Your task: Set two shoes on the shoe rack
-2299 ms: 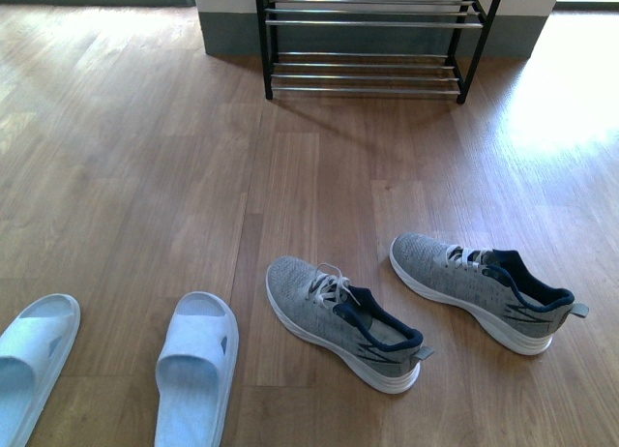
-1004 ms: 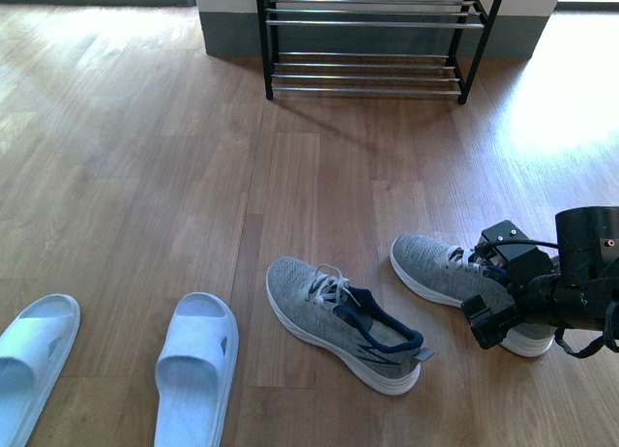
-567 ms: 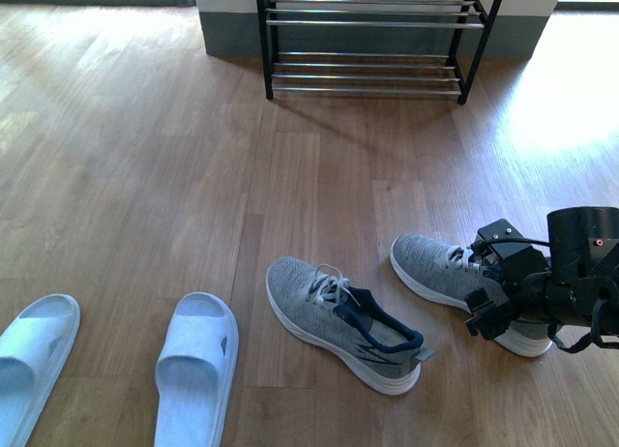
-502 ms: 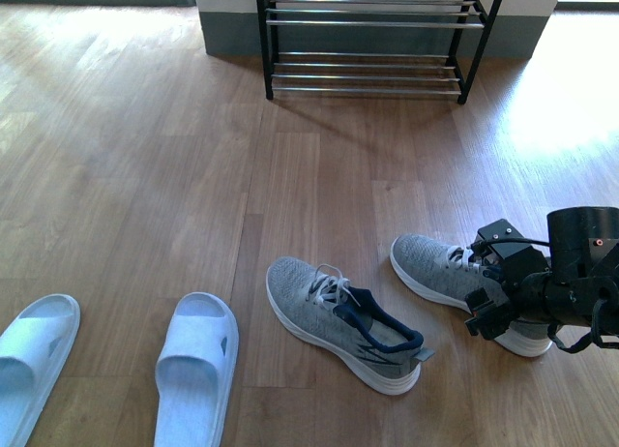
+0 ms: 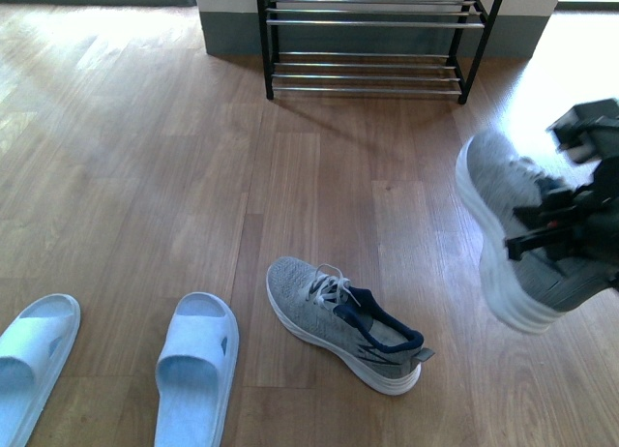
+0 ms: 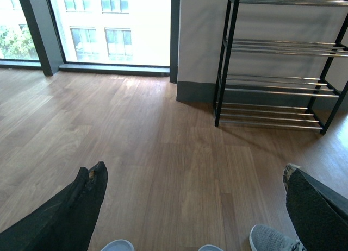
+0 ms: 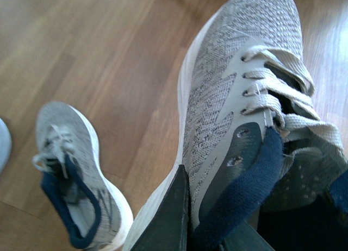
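My left gripper needs to pinch the floor sneaker by its navy collar (image 5: 395, 346) next, where a thin edge of the collar stands up. The floor sneaker's toe (image 5: 290, 279) is round and sloping.
My right gripper (image 5: 566, 236) is shut on a grey sneaker (image 5: 511, 236), held off the floor at the right, toe tilted up toward the shoe rack (image 5: 372, 26). In the right wrist view one finger (image 7: 166, 218) presses the outer side of that grey sneaker (image 7: 239, 82) and the navy collar is clamped. The other grey sneaker (image 5: 340, 319) lies on the floor in the middle, also seen from the wrist (image 7: 76, 180). Two pale blue slippers (image 5: 196, 365) (image 5: 29, 360) lie at the lower left. My left gripper (image 6: 196, 194) hangs open above bare floor, facing the rack (image 6: 277, 61).
Wooden floor (image 5: 145, 176) stretches between the shoes and the rack. The rack stands against a white wall with a grey skirting (image 5: 232, 36). Tall windows (image 6: 109, 28) are left of the rack in the left wrist view.
The right gripper closed on the right-hand grey sneaker and lifted it off the floor, up and toward the rack. The other sneaker and the slippers have not moved.
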`<act>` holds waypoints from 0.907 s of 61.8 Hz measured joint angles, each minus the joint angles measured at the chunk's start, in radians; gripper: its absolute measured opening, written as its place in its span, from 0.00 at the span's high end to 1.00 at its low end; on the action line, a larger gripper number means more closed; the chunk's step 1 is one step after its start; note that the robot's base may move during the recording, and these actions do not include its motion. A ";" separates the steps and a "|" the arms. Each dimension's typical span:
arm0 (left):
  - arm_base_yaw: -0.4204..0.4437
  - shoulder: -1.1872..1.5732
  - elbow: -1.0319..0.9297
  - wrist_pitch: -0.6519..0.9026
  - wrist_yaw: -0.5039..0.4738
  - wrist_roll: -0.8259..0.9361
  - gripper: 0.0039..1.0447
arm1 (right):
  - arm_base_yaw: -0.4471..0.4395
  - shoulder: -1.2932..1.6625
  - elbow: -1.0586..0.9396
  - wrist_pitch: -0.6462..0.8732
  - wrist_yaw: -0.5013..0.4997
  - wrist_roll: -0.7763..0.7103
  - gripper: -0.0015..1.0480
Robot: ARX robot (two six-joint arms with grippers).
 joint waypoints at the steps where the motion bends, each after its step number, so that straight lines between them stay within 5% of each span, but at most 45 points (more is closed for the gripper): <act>1: 0.000 0.000 0.000 0.000 0.000 0.000 0.09 | -0.001 -0.025 -0.011 -0.006 -0.004 0.005 0.99; 22: 0.000 0.000 0.000 0.000 0.000 0.000 0.09 | -0.072 -1.090 -0.279 -0.511 -0.195 0.180 0.99; 56: 0.000 0.000 0.000 0.000 -0.002 0.000 0.09 | -0.072 -1.118 -0.281 -0.514 -0.202 0.201 0.99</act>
